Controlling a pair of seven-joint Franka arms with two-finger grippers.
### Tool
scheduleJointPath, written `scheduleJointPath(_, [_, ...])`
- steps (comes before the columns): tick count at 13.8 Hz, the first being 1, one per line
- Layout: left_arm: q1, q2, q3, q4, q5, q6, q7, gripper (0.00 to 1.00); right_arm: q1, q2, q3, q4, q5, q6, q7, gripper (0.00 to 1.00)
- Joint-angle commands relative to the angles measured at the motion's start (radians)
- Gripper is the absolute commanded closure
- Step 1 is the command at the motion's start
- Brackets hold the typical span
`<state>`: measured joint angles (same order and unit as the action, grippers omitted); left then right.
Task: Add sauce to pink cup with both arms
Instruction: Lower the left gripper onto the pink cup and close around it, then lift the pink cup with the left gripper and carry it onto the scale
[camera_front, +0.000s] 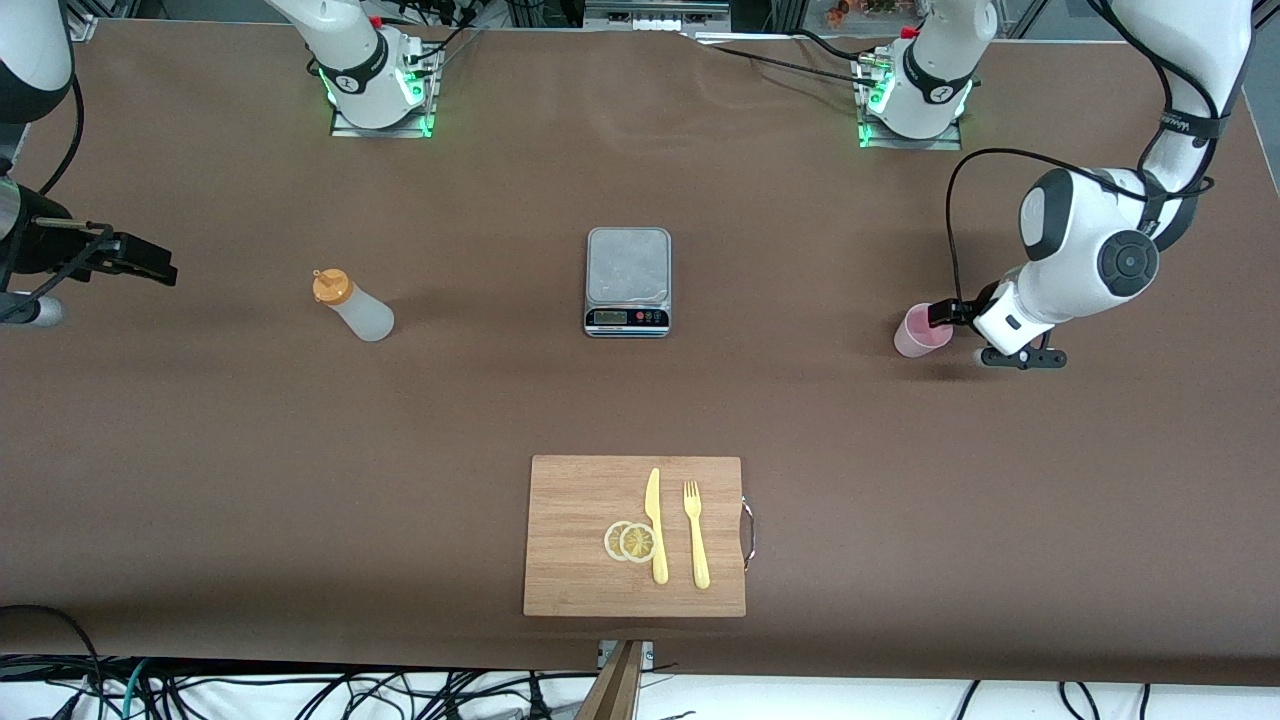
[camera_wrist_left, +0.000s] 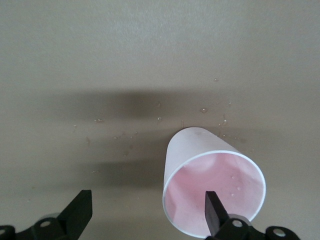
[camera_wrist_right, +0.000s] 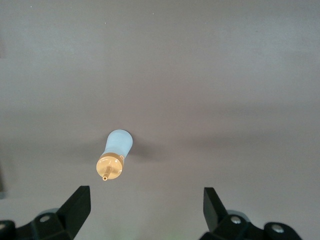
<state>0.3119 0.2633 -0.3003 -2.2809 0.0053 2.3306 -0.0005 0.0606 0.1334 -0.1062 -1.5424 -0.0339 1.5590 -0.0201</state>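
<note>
My left gripper is to grab the pink cup by its rim (camera_wrist_left: 165, 195) next, so that it can set the cup on the scale for the sauce.
The pink cup (camera_front: 922, 332) (camera_wrist_left: 200, 165) stands upright toward the left arm's end of the table. My left gripper (camera_front: 942, 315) (camera_wrist_left: 147, 200) is open at the cup. One of its fingers (camera_wrist_left: 214, 210) shows over the cup's mouth, the other stands wide of the cup, and the cup's near wall lies between them. The sauce bottle (camera_front: 352, 305) (camera_wrist_right: 115, 155), whitish with an orange nozzle cap, stands toward the right arm's end. My right gripper (camera_front: 150, 265) (camera_wrist_right: 145, 197) is open, holds nothing and hangs well apart from the bottle, at the table's end.
A small kitchen scale (camera_front: 627, 280) sits mid-table between bottle and cup. Nearer the front camera lies a wooden cutting board (camera_front: 580, 540) with a yellow knife (camera_front: 655, 525), a fork (camera_front: 696, 535) and two lemon slices (camera_front: 630, 541). Small droplets (camera_wrist_left: 205, 110) dot the table by the cup.
</note>
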Motion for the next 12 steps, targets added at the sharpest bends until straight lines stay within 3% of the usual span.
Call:
scheduleJointPath(1, [-0.005, 0.022, 0.004, -0.005, 0.016, 0.042, -0.007, 0.14, -0.002, 0.006, 0.000, 0.022, 0.009, -0.007, -0.004, 0.00])
scheduleJointPath(2, [-0.005, 0.036, 0.007, -0.005, 0.019, 0.044, -0.003, 0.40, -0.002, 0.006, 0.000, 0.021, 0.009, -0.007, -0.004, 0.00])
scheduleJointPath(3, [-0.008, 0.046, 0.009, -0.003, 0.019, 0.046, -0.003, 0.55, -0.002, 0.006, 0.000, 0.021, 0.009, -0.007, -0.004, 0.00])
scheduleJointPath(7, [-0.028, 0.051, 0.012, 0.000, -0.017, 0.049, -0.024, 0.98, -0.002, 0.006, 0.000, 0.021, 0.009, -0.007, -0.004, 0.00])
scheduleJointPath(12, [-0.046, -0.030, 0.012, 0.003, -0.021, 0.020, -0.018, 1.00, -0.001, 0.006, 0.000, 0.022, 0.009, -0.007, -0.004, 0.00])
